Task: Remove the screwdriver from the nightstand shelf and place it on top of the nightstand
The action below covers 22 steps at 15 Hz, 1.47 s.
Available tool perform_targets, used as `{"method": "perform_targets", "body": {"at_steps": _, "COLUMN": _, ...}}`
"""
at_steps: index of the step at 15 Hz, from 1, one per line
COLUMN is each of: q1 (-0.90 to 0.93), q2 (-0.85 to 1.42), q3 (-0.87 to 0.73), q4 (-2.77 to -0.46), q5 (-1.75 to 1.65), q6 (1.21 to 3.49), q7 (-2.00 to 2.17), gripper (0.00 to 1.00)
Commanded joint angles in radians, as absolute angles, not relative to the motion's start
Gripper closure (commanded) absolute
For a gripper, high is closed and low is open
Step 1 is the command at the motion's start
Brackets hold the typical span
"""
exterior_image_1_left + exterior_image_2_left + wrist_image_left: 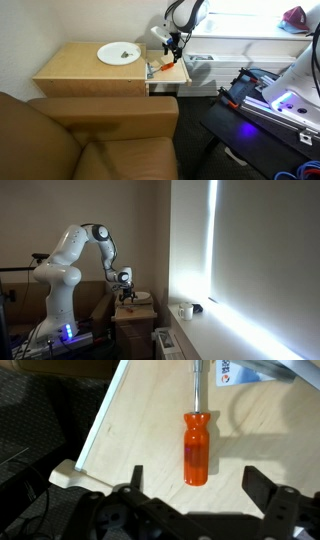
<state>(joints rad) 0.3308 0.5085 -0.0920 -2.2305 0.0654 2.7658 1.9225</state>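
My gripper isn't ready to close on the orange-red handle (pixel 166 67) (pixel 196 453) on the shelf yet. It should lower first, because my gripper's fingers are above the handle in an exterior view.
The screwdriver (pixel 196 448) has an orange-red handle and a thin metal shaft. It lies flat on the light tan pull-out shelf (pixel 140 435) in the wrist view, handle toward the camera. My gripper (pixel 197 480) is open, its two black fingers spread either side of the handle's end, just above it and not touching. In an exterior view the gripper (pixel 172 47) hangs over the shelf (pixel 172 74) beside the nightstand (pixel 80 70); the screwdriver (pixel 158 70) shows as an orange speck. In the other exterior view the gripper (pixel 128 292) is above the nightstand (pixel 135 310).
A white plate (pixel 119 54) with a small dark item lies on the nightstand top. A brown armchair (pixel 90 135) stands in front. A white card with print (pixel 250 372) lies at the shelf's far end. A mug (pixel 185 311) sits on the windowsill.
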Motion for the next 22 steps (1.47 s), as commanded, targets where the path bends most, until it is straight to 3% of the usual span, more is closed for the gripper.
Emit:
{"method": "perform_targets", "body": {"at_steps": 1, "q1": 0.326, "q2": 0.508, "q3": -0.089, "q4": -2.228, "q5": 0.059, "q6": 2.764, "q7": 1.929, "gripper": 0.00}}
{"method": "perform_targets", "body": {"at_steps": 10, "q1": 0.353, "q2": 0.699, "q3": -0.138, "q4": -2.112, "q5": 0.065, "q6": 2.842, "q7": 2.002, "gripper": 0.00}}
{"method": "perform_targets", "body": {"at_steps": 17, "q1": 0.309, "q2": 0.694, "q3": -0.094, "q4": -2.125, "q5": 0.089, "q6": 2.799, "q7": 1.952, "gripper": 0.00}}
{"method": "perform_targets", "body": {"at_steps": 18, "q1": 0.306, "q2": 0.696, "q3": -0.090, "q4": -2.124, "q5": 0.090, "q6": 2.805, "q7": 1.947, "gripper": 0.25}}
{"method": "perform_targets", "body": {"at_steps": 19, "q1": 0.303, "q2": 0.698, "q3": -0.087, "q4": -2.123, "q5": 0.090, "q6": 2.805, "q7": 1.942, "gripper": 0.27}}
{"method": "perform_targets", "body": {"at_steps": 22, "q1": 0.303, "q2": 0.702, "q3": -0.088, "q4": -2.124, "q5": 0.092, "q6": 2.811, "q7": 1.940, "gripper": 0.47}}
